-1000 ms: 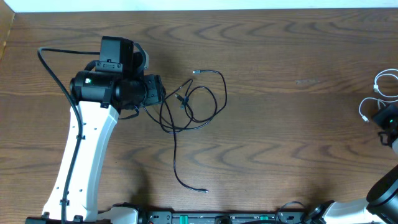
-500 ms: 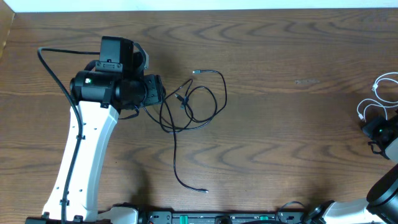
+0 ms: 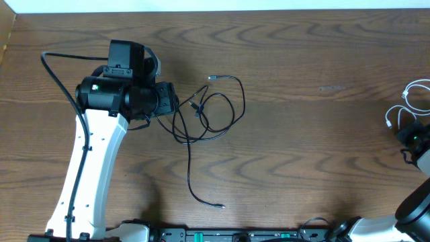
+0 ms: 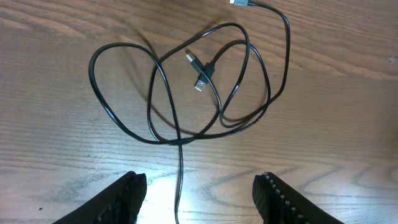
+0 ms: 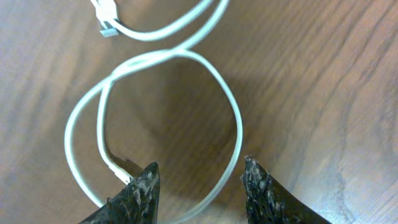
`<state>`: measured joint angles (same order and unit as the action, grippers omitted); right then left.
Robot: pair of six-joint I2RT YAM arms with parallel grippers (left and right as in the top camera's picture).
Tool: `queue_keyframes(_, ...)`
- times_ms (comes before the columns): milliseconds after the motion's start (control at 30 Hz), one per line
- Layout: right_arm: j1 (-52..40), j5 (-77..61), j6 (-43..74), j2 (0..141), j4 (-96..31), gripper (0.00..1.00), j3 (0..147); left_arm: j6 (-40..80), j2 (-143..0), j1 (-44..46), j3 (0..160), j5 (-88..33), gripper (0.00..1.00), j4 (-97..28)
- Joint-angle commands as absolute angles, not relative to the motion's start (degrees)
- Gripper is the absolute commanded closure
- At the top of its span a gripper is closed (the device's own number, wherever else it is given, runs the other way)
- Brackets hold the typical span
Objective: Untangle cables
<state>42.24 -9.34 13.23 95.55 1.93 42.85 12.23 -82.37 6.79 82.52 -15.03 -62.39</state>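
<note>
My left gripper should grab the black cable by its single tail piece (image 3: 189,160) (image 4: 180,174) to lift it and hand it over for untangling. This leaves the cable's loops free.
The black cables (image 3: 208,111) lie in a tangle of loops on the wooden table, with one tail running down to a plug (image 3: 220,206). In the left wrist view the tangle (image 4: 186,87) lies just ahead of my left gripper (image 4: 199,190), which is open and empty with a strand running between its fingers. The white cable (image 3: 410,101) lies looped at the table's right edge. In the right wrist view its loops (image 5: 155,93) sit under my right gripper (image 5: 199,180), which is open, with one strand passing between the fingers.
The left arm's thick black wire (image 3: 57,77) arcs over the table at the left. The table's far edge (image 3: 215,9) runs along the top of the overhead view. The right arm (image 3: 416,202) stands at the right edge.
The right gripper has moved down along the right edge, away from the white cable's upper loops. The left arm and the black cables have not moved.
</note>
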Motion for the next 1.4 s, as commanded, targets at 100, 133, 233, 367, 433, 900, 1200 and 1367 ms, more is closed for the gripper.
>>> queue_keyframes(100,41.91,-12.40,13.69,87.11,2.87,0.58,46.63,12.78,-82.63,6.55,82.61,-14.46,0.39,-62.52)
queue_keyframes(133,41.89,-13.34,13.67,85.95,3.09,0.57,46.85,12.78,-82.63,6.55,82.61,-14.46,0.39,-62.52)
queue_keyframes(233,41.50,-16.69,13.67,83.92,3.60,0.57,46.87,12.78,-82.63,6.55,82.61,-14.46,0.39,-62.50)
queue_keyframes(367,38.57,-21.58,10.22,81.97,3.20,0.63,46.87,12.78,-82.63,6.55,82.61,-14.44,0.39,-62.52)
queue_keyframes(433,36.62,-23.59,8.88,81.60,2.59,0.62,46.89,12.80,-82.63,6.55,82.61,-13.82,0.39,-62.54)
queue_keyframes(900,19.14,-22.20,0.99,81.60,-6.76,0.54,47.27,12.78,-82.65,6.57,82.61,-10.76,0.14,-63.20)
queue_keyframes(1200,7.05,-12.05,-0.58,81.60,-18.39,0.53,52.73,14.83,-83.15,6.55,80.38,-0.08,0.14,-63.81)
queue_keyframes(1367,1.28,-11.92,-1.39,81.65,-22.41,0.51,54.00,17.17,-86.06,6.55,77.32,0.71,0.14,-62.35)
